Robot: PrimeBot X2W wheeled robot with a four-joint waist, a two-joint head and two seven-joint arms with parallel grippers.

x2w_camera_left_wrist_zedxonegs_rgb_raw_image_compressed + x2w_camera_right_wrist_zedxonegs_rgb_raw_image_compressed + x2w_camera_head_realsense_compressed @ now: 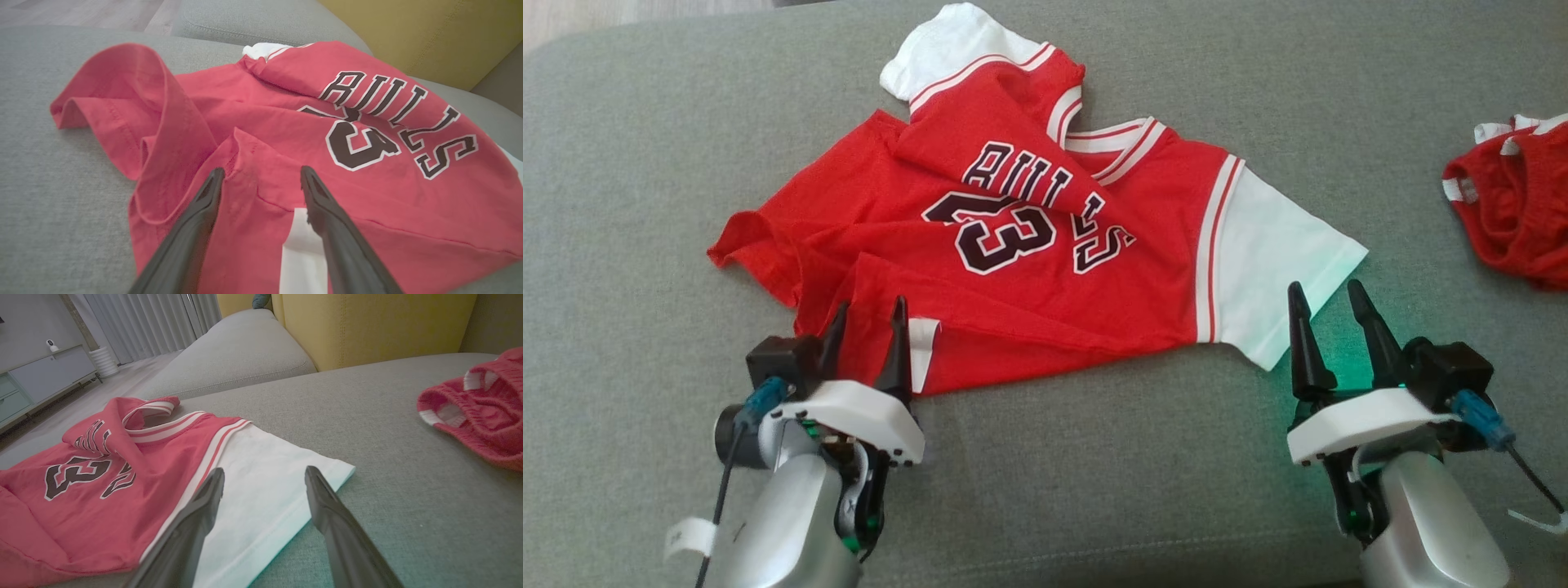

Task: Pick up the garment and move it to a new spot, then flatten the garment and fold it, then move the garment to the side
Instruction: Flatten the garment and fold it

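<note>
My left gripper pinches the garment [1013, 261] by its raised fold of red hem [861, 279] next. The lettered front around that fold lies slack on the cushion.
The garment [1013, 261] is a red jersey with white sleeves and dark lettering, lying crumpled and partly folded over itself on the grey cushion. My left gripper [870, 318] hovers open over its near hem, where the red cloth [261, 179] and a white label show between the fingers. My right gripper [1327, 298] stands open at the edge of the white right sleeve [265, 486], which shows between its fingers. Neither gripper holds anything.
A second red knit garment [1515, 204] lies at the right edge of the grey sofa cushion [645, 163]. A yellow backrest [367, 322] rises behind the cushion. Floor and a cabinet [41, 375] lie beyond the sofa's far side.
</note>
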